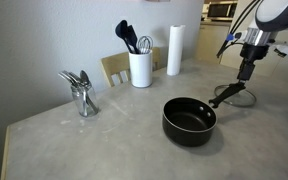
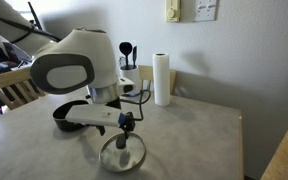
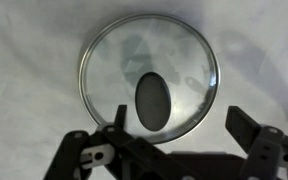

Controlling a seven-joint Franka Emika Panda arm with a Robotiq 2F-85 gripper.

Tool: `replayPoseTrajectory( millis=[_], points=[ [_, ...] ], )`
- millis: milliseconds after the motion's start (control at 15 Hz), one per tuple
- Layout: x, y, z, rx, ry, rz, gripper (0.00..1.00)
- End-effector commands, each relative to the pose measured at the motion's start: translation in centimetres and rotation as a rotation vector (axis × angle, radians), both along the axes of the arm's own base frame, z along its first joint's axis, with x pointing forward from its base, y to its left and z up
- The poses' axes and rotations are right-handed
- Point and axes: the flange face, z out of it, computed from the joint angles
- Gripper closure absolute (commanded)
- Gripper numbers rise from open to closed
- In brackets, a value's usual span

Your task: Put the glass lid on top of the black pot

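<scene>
The dark oval knob [image 3: 153, 101] is still beyond my gripper's fingers, so closing now would miss it. My gripper should move down about 4 cm and back toward my base about 1 cm first, then close on the knob.
The glass lid [image 3: 150, 82] lies flat on the grey table, round and clear with a metal rim and a dark oval knob. It also shows in both exterior views [image 2: 122, 152] [image 1: 235, 96]. My gripper [image 3: 184, 125] hangs open just above it, fingers spread over the lid's near edge, holding nothing. It shows in both exterior views [image 1: 244, 72] [image 2: 125, 126]. The black pot [image 1: 189, 120] sits on the table beside the lid, its long handle reaching toward the lid. In an exterior view the pot [image 2: 69, 112] is partly hidden behind my arm.
A white utensil holder [image 1: 140, 68] with dark utensils and a paper towel roll [image 1: 174, 50] stand at the table's back by the wall. A glass jar of metal utensils sits near the table's far side. A wooden chair [image 1: 115, 65] stands behind.
</scene>
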Motion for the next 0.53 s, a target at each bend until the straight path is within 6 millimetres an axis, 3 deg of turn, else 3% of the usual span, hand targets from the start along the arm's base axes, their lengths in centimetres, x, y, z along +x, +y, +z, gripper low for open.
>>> replayPoseTrajectory(
  millis=[0,467],
  points=[
    [0.1,0.0,0.1,-0.001,-0.001,0.001,0.00],
    [0.2,-0.7,-1.6,-0.038,0.018,0.031,0.00]
  ],
)
